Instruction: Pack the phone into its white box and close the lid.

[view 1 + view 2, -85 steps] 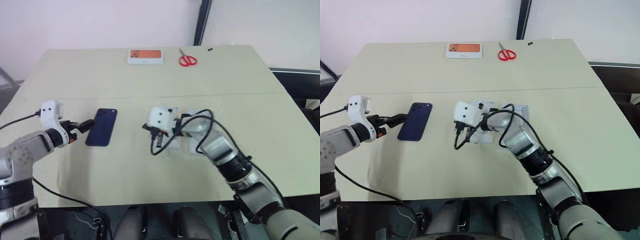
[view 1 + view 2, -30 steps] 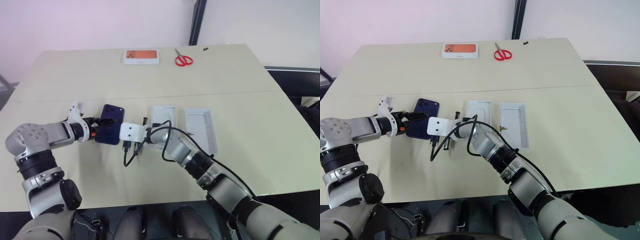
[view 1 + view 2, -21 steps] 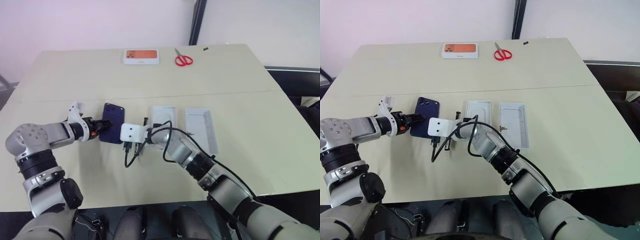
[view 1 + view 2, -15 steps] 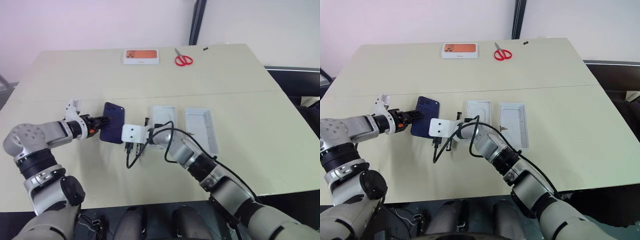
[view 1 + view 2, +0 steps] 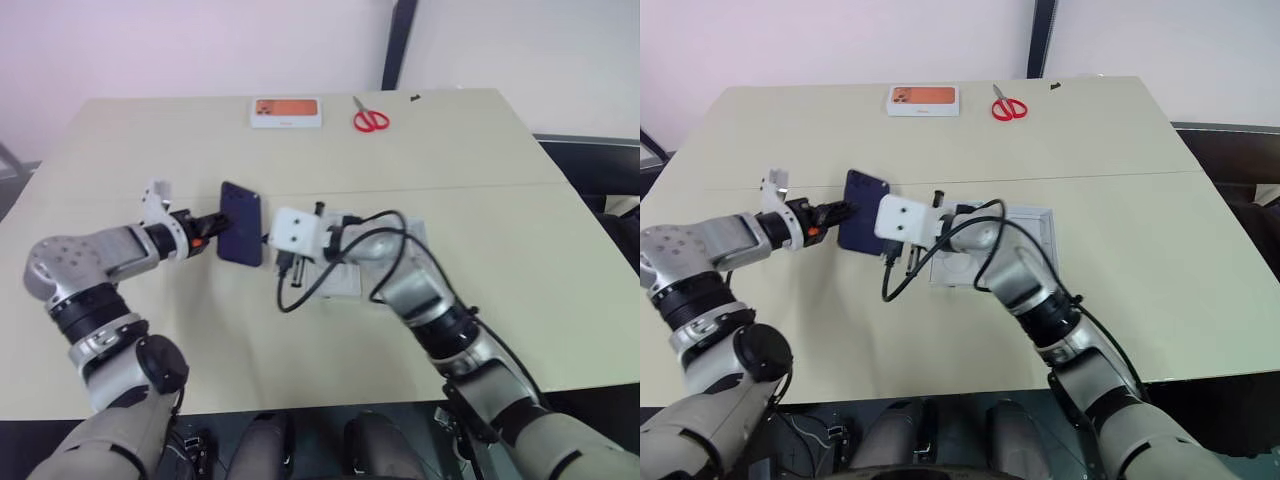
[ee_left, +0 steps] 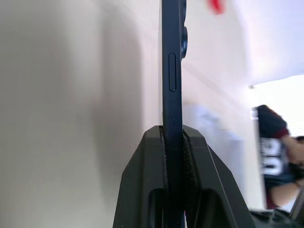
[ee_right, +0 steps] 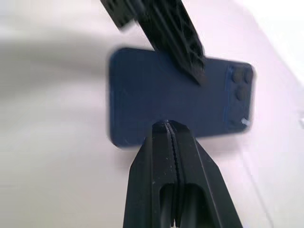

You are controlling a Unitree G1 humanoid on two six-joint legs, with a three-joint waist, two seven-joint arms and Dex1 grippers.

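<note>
I should keep holding the phone [image 5: 241, 237] with my left gripper and move it about 13 cm to the right, over the white box part, and about 4 cm down before I let go. The phone is still short of that part, so it would miss if I opened now.
The dark blue phone [image 5: 241, 237] hangs above the table, tipped up on its long edge, with my left gripper [image 5: 212, 222] shut on the middle of its left long side. In the left wrist view the two black fingers [image 6: 197, 147] clamp the phone [image 6: 172, 57] edge-on. My right gripper [image 7: 167, 124] is shut with nothing in it, just right of the phone [image 7: 180, 95] and pointing at its back face. Two white box parts lie under my right arm, both [image 5: 1042, 222] with raised walls. I cannot tell which is the white box and which the lid.
A flat white box with an orange top [image 5: 288, 111] and red-handled scissors [image 5: 372, 119] lie at the table's far edge. A black cable [image 5: 300, 290] loops down from my right wrist over the table. The table [image 5: 540, 260] is bare tan to the right.
My left gripper has closed on the phone and raised it off the table, tipping it onto its edge. My right arm has risen over the white box parts.
</note>
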